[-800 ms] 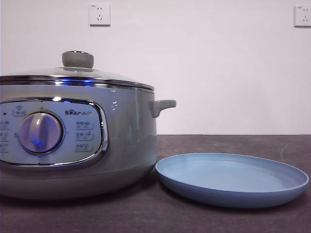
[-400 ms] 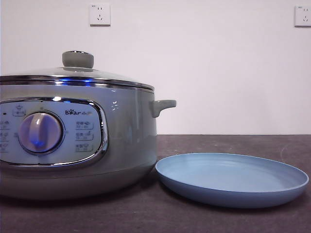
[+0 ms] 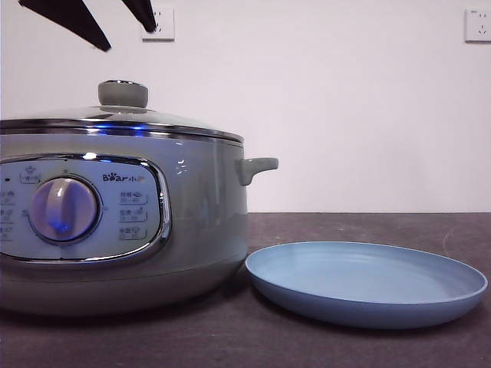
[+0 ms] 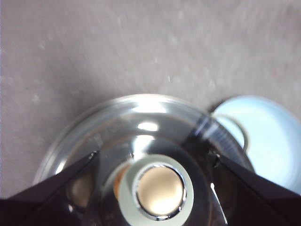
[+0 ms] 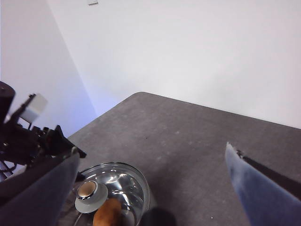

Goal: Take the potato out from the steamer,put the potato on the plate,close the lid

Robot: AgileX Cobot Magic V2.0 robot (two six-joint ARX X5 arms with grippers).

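Note:
My left gripper is open, but the glass lid is wider than its open fingers, so it will next grab the lid by the narrow knob on top (image 3: 123,93).
The steamer (image 3: 115,222) stands at the left with its glass lid (image 3: 153,119) on, the grey-green knob (image 3: 123,93) on top. Through the glass the orange-brown potato (image 5: 108,214) shows inside the pot. My left gripper (image 3: 126,38) hangs open above the knob (image 4: 160,190), one jaw out to each side of it and touching nothing. The light-blue plate (image 3: 367,284) lies bare just right of the steamer. My right gripper (image 5: 151,149) is open and high over the table, holding nothing.
The steamer's side handle (image 3: 257,167) sticks out toward the plate. Its dial panel (image 3: 65,209) faces the front. Dark table (image 5: 188,141) stretches behind and right of the pot. A white wall with sockets (image 3: 157,23) stands behind.
Two black jaw tips of the left gripper have come into the front view at the top left, above the lid knob. Steamer, lid and plate have not moved.

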